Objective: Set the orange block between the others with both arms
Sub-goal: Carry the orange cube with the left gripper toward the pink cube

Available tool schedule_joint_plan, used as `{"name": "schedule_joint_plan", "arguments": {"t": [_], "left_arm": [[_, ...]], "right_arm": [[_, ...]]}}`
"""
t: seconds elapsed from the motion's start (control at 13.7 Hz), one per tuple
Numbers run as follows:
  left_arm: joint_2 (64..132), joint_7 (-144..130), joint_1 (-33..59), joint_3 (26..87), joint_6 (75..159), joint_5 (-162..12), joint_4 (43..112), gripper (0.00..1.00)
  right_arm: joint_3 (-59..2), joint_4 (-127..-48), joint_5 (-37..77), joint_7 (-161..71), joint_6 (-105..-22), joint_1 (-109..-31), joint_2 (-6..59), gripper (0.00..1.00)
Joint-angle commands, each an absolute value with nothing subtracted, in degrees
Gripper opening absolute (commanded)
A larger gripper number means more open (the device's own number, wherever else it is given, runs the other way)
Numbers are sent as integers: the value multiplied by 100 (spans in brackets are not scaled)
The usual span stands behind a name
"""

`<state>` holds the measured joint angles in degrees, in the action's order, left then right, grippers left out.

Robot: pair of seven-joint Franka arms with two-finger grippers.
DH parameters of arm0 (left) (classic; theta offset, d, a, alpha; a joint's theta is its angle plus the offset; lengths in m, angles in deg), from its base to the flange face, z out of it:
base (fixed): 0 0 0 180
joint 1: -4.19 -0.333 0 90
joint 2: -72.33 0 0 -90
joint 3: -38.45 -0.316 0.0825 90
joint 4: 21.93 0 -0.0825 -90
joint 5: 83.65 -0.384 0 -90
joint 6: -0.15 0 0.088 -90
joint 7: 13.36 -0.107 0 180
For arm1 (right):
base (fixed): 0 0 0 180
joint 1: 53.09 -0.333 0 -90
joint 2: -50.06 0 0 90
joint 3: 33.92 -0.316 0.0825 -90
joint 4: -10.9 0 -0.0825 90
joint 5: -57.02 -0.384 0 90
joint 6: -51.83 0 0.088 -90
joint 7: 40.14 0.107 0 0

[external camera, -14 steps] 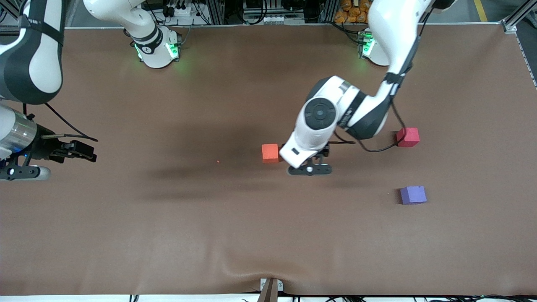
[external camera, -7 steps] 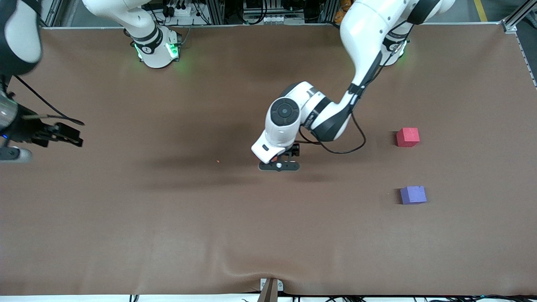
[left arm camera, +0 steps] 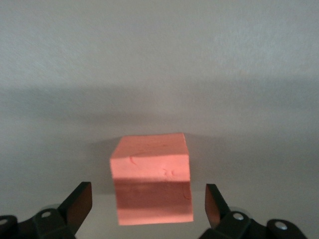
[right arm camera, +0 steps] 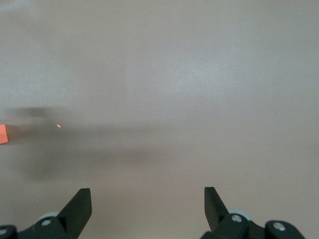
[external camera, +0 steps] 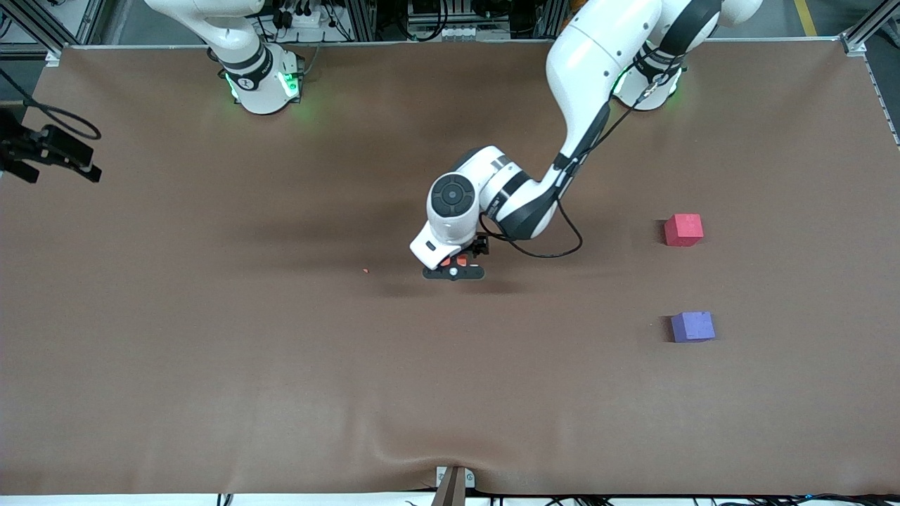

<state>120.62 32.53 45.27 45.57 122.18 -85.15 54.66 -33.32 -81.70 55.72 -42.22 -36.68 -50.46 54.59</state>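
Note:
My left gripper takes hold of the orange block [external camera: 446, 261] by its opposite sides next, to set it between the red-pink and purple-blue cubes.
The orange block [left arm camera: 151, 178] sits on the brown table near its middle. My left gripper [left arm camera: 148, 191] stands open astride the block, one finger [left arm camera: 79, 201] on each side with a gap to it. In the front view the left gripper [external camera: 453, 270] covers most of the orange block [external camera: 446, 261]. The red-pink cube [external camera: 683, 230] and the purple-blue cube [external camera: 692, 327] lie toward the left arm's end, the purple-blue one nearer the front camera. My right gripper [external camera: 84, 165] hangs open and empty over the table's edge at the right arm's end, its fingers [right arm camera: 79, 204] wide apart.
A tiny orange crumb [external camera: 365, 270] lies on the brown cloth [external camera: 281, 386] beside the block, toward the right arm's end. The cloth wrinkles near a clamp [external camera: 453, 483] at the front edge. Both green-lit bases [external camera: 264, 81] stand along the back edge.
My left arm swung toward the right arm's end and brought its open gripper over and around the orange block. My right gripper drew back to the table's edge.

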Motion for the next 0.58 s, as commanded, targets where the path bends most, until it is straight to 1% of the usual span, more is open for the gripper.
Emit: {"name": "schedule_joint_plan", "arguments": {"t": [0.0, 0.07, 0.15, 0.22, 0.29, 0.36, 0.44, 0.51], "left_arm": [[12173, 3393, 4638, 4469, 12249, -8655, 5339, 100], [12199, 3358, 4638, 4469, 12249, -8664, 5339, 100], [12208, 3348, 4629, 4469, 12249, -8717, 5348, 98], [12217, 3357, 4629, 4469, 12249, -8787, 5348, 87], [12260, 3383, 4629, 4469, 12249, -8779, 5348, 72], [12269, 3392, 4620, 4469, 12249, -8779, 5348, 55], [12269, 3418, 4629, 4478, 12249, -8779, 5348, 32], [12261, 3419, 4629, 4469, 12240, -8770, 5348, 13]], "right_arm": [[-3533, -8306, 5702, -3953, -3633, -4852, 5560, 100], [-3533, -8253, 5702, -3892, -3563, -4861, 5551, 100], [-3550, -8166, 5702, -3865, -3519, -4870, 5525, 100], [-3551, -8121, 5702, -3847, -3492, -4896, 5507, 100], [-3559, -8112, 5684, -3821, -3492, -4913, 5498, 100], [-3559, -8112, 5684, -3812, -3501, -4914, 5498, 100], [-3559, -8112, 5675, -3812, -3492, -4914, 5498, 100], [-3559, -8121, 5675, -3812, -3448, -4914, 5498, 100]]}}
